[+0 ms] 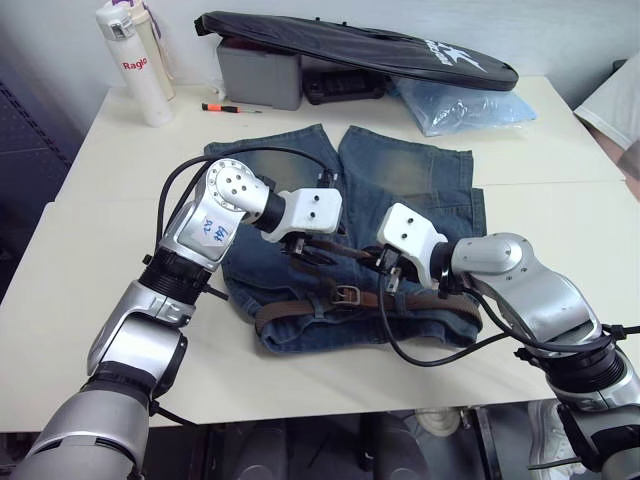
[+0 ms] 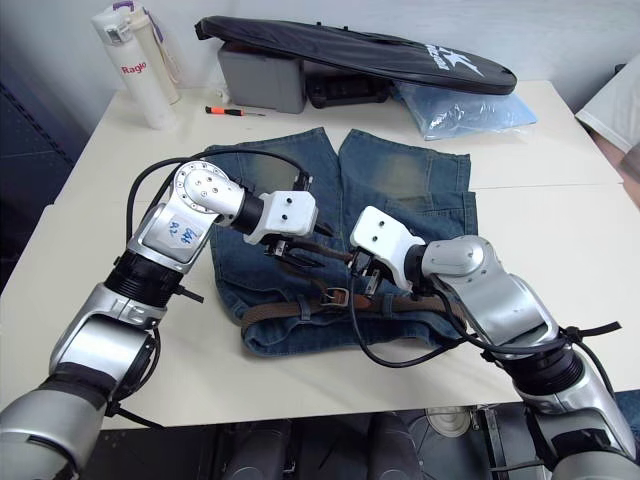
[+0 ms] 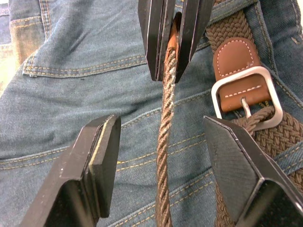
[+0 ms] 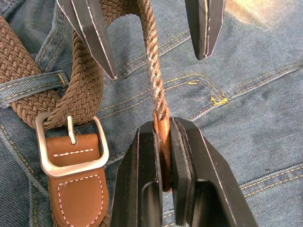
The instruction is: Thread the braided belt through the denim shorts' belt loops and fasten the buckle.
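Observation:
I need to fasten the silver buckle (image 1: 347, 295), so my left gripper should next grab the braided belt by its woven strap just behind the tan tip (image 1: 340, 247).
The denim shorts (image 1: 400, 170) lie flat on the table, waistband toward me. The braided belt (image 1: 420, 302) runs along the waistband and under a belt loop (image 4: 35, 82). Its strap passes through the silver buckle (image 4: 71, 146) with the prong across it, then arcs over to its tan tip. My right gripper (image 4: 163, 125) is shut on that tan tip, just right of the buckle. My left gripper (image 3: 161, 123) stands open facing it, one finger on each side of the strap, touching nothing.
At the back of the white table (image 1: 100, 300) stand white bottles (image 1: 135, 65), a grey box (image 1: 260, 75) under a long black bag (image 1: 350, 45), a blue plastic bag (image 1: 460, 105) and a small screwdriver (image 1: 225, 107).

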### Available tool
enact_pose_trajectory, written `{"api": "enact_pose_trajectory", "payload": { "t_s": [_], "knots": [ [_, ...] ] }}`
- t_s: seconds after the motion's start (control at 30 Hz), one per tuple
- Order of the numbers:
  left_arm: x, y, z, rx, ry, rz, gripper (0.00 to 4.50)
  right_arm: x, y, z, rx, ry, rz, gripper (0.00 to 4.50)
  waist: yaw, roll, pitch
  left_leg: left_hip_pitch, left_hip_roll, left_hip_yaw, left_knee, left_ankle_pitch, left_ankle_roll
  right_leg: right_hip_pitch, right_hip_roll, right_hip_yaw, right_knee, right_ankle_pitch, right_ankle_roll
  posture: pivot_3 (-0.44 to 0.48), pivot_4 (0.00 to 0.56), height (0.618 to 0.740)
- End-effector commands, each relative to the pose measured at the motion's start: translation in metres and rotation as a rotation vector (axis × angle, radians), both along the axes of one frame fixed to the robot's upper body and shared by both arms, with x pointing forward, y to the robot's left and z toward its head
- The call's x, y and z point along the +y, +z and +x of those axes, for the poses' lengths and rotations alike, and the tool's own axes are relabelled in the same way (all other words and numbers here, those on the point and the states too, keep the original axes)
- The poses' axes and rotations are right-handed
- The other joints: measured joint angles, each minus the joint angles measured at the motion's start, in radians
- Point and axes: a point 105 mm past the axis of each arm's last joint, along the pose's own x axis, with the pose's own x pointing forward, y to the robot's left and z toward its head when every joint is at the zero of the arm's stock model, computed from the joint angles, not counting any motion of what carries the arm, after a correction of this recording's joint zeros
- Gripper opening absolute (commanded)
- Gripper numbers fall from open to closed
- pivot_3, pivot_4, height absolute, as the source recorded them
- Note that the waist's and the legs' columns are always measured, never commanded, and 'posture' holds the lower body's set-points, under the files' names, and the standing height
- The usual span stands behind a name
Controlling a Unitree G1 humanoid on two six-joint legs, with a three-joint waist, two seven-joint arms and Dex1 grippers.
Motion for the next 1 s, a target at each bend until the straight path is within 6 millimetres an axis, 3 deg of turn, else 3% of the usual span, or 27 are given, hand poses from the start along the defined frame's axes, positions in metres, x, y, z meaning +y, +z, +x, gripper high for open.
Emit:
{"api": "enact_pose_trajectory", "payload": {
  "t_s": [0.03, 0.2, 0.23, 0.27, 0.37, 0.4, 0.5, 0.53, 0.67, 1.0],
  "knots": [
    [-0.005, 0.006, -0.004, -0.007, -0.031, -0.01, 0.04, 0.002, 0.014, -0.003, -0.071, 0.018, 0.002, 0.0, 0.0, 0.0, 0.0, 0.0, 0.0, 0.0, 0.0, 0.0, 0.0, 0.0, 0.0, 0.0, 0.0, 0.0, 0.0, 0.0, 0.15, 0.74],
    [-0.002, 0.003, -0.004, 0.001, -0.023, -0.006, 0.04, 0.006, 0.018, -0.008, -0.033, 0.019, 0.086, 0.0, -0.001, 0.0, 0.0, 0.0, 0.0, 0.0, 0.0, 0.0, 0.0, 0.0, 0.0, 0.0, 0.0, 0.0, 0.0, 0.0, 0.15, 0.74],
    [-0.001, 0.002, -0.004, 0.001, -0.02, -0.006, 0.0, 0.005, 0.02, -0.008, -0.041, 0.017, 0.086, 0.93, 0.0, 0.0, 0.0, 0.0, 0.0, 0.0, 0.0, 0.0, 0.0, 0.0, 0.0, 0.0, 0.0, 0.0, 0.0, 0.0, 0.15, 0.74],
    [0.0, 0.002, -0.003, 0.004, -0.013, -0.009, 0.0, 0.004, 0.022, -0.008, -0.049, 0.018, 0.08, 1.14, 0.0, 0.0, 0.0, 0.0, 0.0, 0.0, 0.0, 0.0, 0.0, 0.0, 0.0, 0.0, 0.0, 0.0, 0.0, 0.0, 0.15, 0.74],
    [0.008, 0.0, 0.001, 0.007, 0.027, -0.017, 0.0, -0.004, 0.028, -0.016, -0.077, 0.041, 0.047, 2.62, 0.0, 0.0, 0.0, 0.0, 0.0, 0.0, 0.0, 0.0, 0.0, 0.0, 0.0, 0.0, 0.0, 0.0, 0.0, 0.0, 0.15, 0.74],
    [0.012, 0.0, 0.004, 0.002, 0.047, -0.017, 0.0, -0.006, 0.026, -0.021, -0.072, 0.054, 0.032, 2.89, 0.001, 0.0, 0.0, 0.0, 0.0, 0.0, 0.0, 0.0, 0.0, 0.0, 0.0, 0.0, 0.0, 0.0, 0.0, 0.0, 0.15, 0.74],
    [0.021, 0.0, 0.011, -0.027, 0.081, -0.009, 0.0, -0.007, 0.007, -0.038, -0.006, 0.106, -0.023, 4.3, 0.002, 0.0, 0.0, 0.0, 0.0, 0.0, 0.0, 0.0, 0.0, 0.0, 0.0, 0.0, 0.0, 0.0, 0.0, 0.0, 0.15, 0.74],
    [0.022, 0.001, 0.013, -0.033, 0.085, -0.006, 0.0, -0.005, -0.002, -0.043, 0.018, 0.125, -0.042, 4.46, 0.001, 0.0, 0.0, 0.0, 0.0, 0.0, 0.0, 0.0, 0.0, 0.0, 0.0, 0.0, 0.0, 0.0, 0.0, 0.0, 0.15, 0.74],
    [0.026, 0.003, 0.018, -0.055, 0.092, 0.01, 0.0, 0.003, -0.015, -0.045, 0.03, 0.131, -0.038, 4.46, -0.001, 0.0, 0.0, 0.001, 0.0, 0.0, 0.0, 0.0, 0.001, 0.0, 0.0, 0.001, 0.0, 0.0, 0.0, 0.0, 0.15, 0.74],
    [0.029, 0.005, 0.02, -0.059, 0.096, 0.016, 0.0, 0.008, -0.024, -0.038, 0.027, 0.093, -0.038, 4.46, 0.0, 0.0, 0.0, 0.001, 0.0, 0.001, 0.0, 0.0, 0.0, 0.0, 0.0, 0.001, 0.0, 0.0, 0.0, 0.0, 0.15, 0.74]
  ]
}}
